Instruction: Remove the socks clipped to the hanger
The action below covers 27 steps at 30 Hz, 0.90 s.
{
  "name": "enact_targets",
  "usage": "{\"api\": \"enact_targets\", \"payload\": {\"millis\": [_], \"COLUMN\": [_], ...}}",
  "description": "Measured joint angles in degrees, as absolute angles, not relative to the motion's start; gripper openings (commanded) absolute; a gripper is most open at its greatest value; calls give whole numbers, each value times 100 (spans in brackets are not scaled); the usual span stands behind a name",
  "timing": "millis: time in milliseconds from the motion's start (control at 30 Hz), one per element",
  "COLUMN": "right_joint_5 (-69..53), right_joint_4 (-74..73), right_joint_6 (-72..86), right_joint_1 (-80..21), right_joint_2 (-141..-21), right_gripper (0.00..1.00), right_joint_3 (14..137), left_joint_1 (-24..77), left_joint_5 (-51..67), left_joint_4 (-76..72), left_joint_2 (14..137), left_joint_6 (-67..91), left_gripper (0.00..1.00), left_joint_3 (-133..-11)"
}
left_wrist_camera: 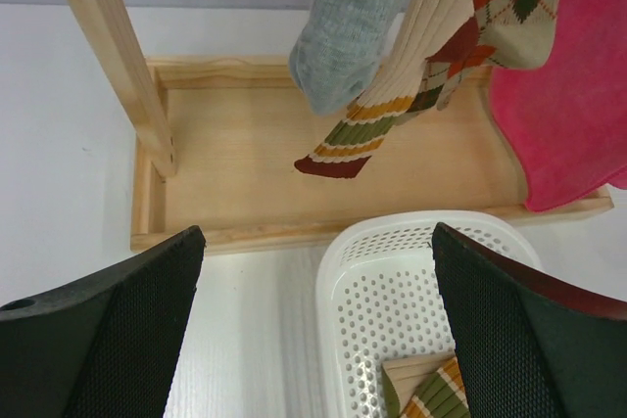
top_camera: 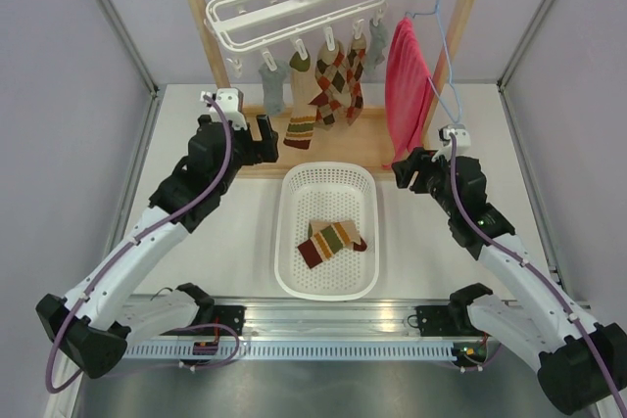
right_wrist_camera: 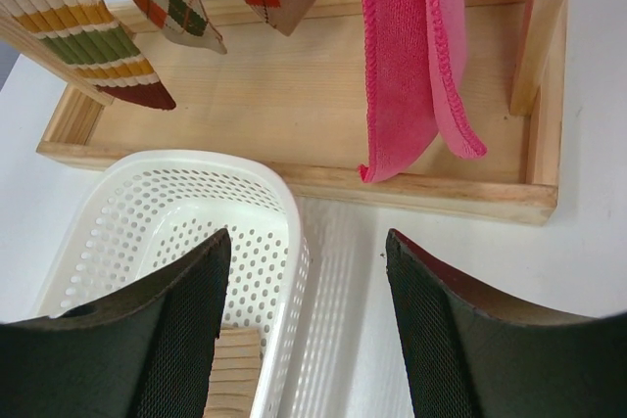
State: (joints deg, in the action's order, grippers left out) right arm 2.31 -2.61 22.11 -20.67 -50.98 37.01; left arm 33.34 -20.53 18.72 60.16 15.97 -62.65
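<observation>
Next, my left gripper grabs the grey sock by its hanging lower end (top_camera: 274,102) (left_wrist_camera: 334,72), which leaves its clip free to open for removing the sock.
The white hanger (top_camera: 294,7) hangs from the wooden rail, tilted. Several socks are clipped under it: a grey one (top_camera: 272,85), a striped one (top_camera: 302,116), two argyle ones (top_camera: 333,85) and another grey one (top_camera: 375,46). One striped sock (top_camera: 330,240) lies in the white basket (top_camera: 286,242). My left gripper (top_camera: 257,139) is open and empty, high in front of the grey sock (left_wrist_camera: 338,36) and the striped sock (left_wrist_camera: 367,124). My right gripper (top_camera: 404,171) is open and empty beside the basket's right corner (right_wrist_camera: 284,193).
A pinkish-red towel (top_camera: 404,85) hangs on a thin blue wire hanger (top_camera: 441,36) at the right. The wooden rack's base tray (left_wrist_camera: 235,163) lies behind the basket. The rack posts (top_camera: 206,36) stand at both ends.
</observation>
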Motion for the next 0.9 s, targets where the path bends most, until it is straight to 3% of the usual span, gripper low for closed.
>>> {"api": "enact_targets", "payload": {"millis": [433,900], "right_joint_5": [123,82], "right_joint_4": [-283,-316], "right_joint_6": [2202,2141], "right_joint_1": [-2045,-2045], "right_joint_2": [-5065,-5041], "right_gripper": [69,69], "right_joint_3": [3682,3675], "left_joint_1": [3282,2884], "left_joint_5": [-1747,-1741], "left_joint_4": [707,220], "left_joint_2": [6449,7400], "left_joint_6": [1468,1400], "left_gripper": [99,81], "left_joint_3": [-6200,-6230]}}
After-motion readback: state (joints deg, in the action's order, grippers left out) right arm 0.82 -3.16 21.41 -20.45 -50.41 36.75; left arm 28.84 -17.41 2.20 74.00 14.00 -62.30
